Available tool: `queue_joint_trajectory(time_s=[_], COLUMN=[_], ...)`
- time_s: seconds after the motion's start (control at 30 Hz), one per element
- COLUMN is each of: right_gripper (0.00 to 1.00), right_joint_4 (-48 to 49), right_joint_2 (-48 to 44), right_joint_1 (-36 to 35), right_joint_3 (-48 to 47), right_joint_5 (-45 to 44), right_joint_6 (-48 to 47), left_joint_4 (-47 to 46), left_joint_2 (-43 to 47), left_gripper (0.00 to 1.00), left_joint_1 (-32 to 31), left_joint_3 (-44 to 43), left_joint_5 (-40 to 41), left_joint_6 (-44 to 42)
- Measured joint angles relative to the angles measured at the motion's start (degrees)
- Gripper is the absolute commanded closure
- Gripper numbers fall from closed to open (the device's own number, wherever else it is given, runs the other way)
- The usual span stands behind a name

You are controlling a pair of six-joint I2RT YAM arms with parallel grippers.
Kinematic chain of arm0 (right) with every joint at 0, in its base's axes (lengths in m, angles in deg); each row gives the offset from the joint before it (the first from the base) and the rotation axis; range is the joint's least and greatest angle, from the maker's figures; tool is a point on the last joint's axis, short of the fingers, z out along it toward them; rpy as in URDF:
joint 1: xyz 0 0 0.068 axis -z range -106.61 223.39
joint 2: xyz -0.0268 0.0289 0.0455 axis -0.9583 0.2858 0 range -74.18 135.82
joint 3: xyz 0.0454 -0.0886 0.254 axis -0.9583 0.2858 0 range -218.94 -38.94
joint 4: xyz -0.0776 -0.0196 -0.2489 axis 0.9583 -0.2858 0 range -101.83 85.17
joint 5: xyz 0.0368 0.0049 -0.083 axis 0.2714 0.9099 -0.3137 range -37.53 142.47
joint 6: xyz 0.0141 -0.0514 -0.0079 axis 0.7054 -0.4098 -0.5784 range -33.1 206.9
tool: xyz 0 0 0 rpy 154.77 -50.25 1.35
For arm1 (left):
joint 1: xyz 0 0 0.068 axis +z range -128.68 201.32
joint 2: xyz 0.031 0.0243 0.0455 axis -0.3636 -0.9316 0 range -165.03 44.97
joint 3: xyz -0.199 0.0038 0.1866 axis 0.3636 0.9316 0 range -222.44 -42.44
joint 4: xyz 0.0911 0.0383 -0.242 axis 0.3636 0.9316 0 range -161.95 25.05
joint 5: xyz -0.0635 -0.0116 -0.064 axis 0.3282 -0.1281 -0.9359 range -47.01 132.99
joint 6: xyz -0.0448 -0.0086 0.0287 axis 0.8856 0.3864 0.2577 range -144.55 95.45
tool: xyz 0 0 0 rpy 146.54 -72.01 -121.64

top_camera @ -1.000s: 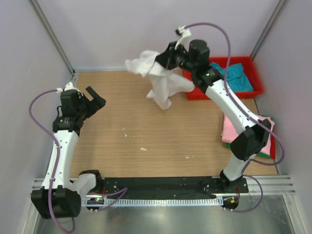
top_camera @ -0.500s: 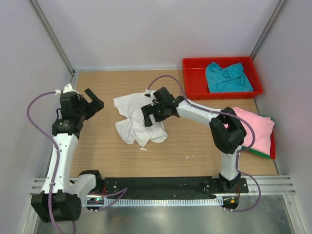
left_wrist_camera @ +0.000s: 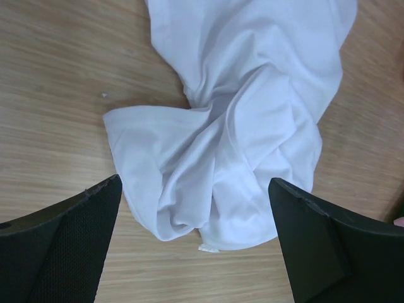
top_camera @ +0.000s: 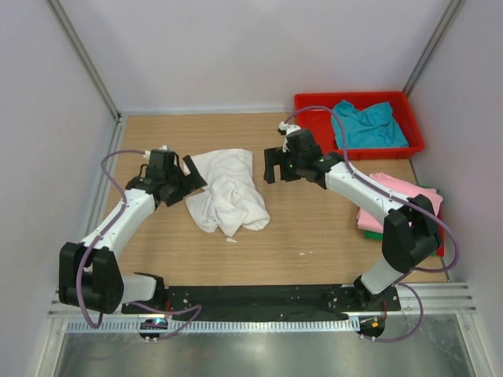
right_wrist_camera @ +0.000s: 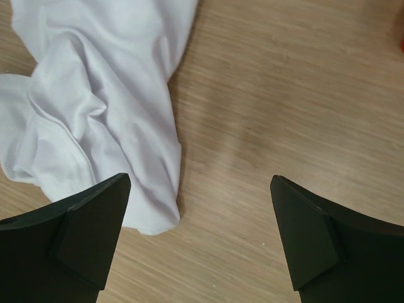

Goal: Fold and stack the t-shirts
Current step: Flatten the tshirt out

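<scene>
The white t-shirt needs to be spread out for folding, so next my left gripper should grab it by the flap jutting from the heap's edge (top_camera: 200, 211) (left_wrist_camera: 140, 156).
A white t-shirt (top_camera: 228, 195) lies crumpled in a heap on the wooden table, left of the middle. My left gripper (top_camera: 187, 179) stands open at its left edge, and in the left wrist view (left_wrist_camera: 194, 183) the white cloth (left_wrist_camera: 240, 120) lies below and between the open jaws, untouched. My right gripper (top_camera: 272, 166) hovers open just right of the heap; its wrist view (right_wrist_camera: 199, 178) shows bare wood between the jaws and the shirt (right_wrist_camera: 101, 113) to the left. A teal t-shirt (top_camera: 365, 124) sits bunched in the tray. A folded pink t-shirt (top_camera: 397, 196) rests on a green one (top_camera: 376, 234) at the right edge.
The red plastic tray (top_camera: 357, 96) stands at the back right corner. Grey walls close in the table on the left, back and right. A few small white specks (top_camera: 302, 253) lie on the wood near the front.
The right gripper carried the white t-shirt down from the air, opened, let it drop on the table, then drew back right. The left arm swung right to the shirt's edge.
</scene>
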Motion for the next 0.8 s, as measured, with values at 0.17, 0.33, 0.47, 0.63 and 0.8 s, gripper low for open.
queue_joint_trajectory(time_s=[0.17, 0.33, 0.47, 0.63, 0.8], right_gripper=[0.07, 0.31, 0.44, 0.51, 0.55], right_joint_4=[0.0, 0.2, 0.1, 0.0, 0.1], right_joint_2=[-0.2, -0.2, 0.0, 3.8, 8.5], right_joint_1=[0.3, -1.7, -4.5, -8.0, -11.3], right_joint_3=[5.4, 5.9, 5.6, 2.2, -0.5], right_joint_5=[0.1, 1.4, 4.0, 6.4, 8.8], right_joint_6=[3.1, 3.2, 2.5, 1.0, 0.8], left_joint_4=[-4.0, -7.9, -11.8, -14.6, -16.7], left_joint_2=[-1.0, -1.2, -3.1, -5.5, -5.5], left_gripper=[0.06, 0.22, 0.26, 0.33, 0.49], left_joint_1=[-1.0, -1.0, -1.0, -0.9, -0.7], left_joint_3=[8.7, 13.7, 13.6, 13.8, 14.2], left_joint_5=[2.8, 3.5, 4.4, 5.7, 6.5], left_joint_6=[7.5, 12.4, 14.3, 14.8, 14.7])
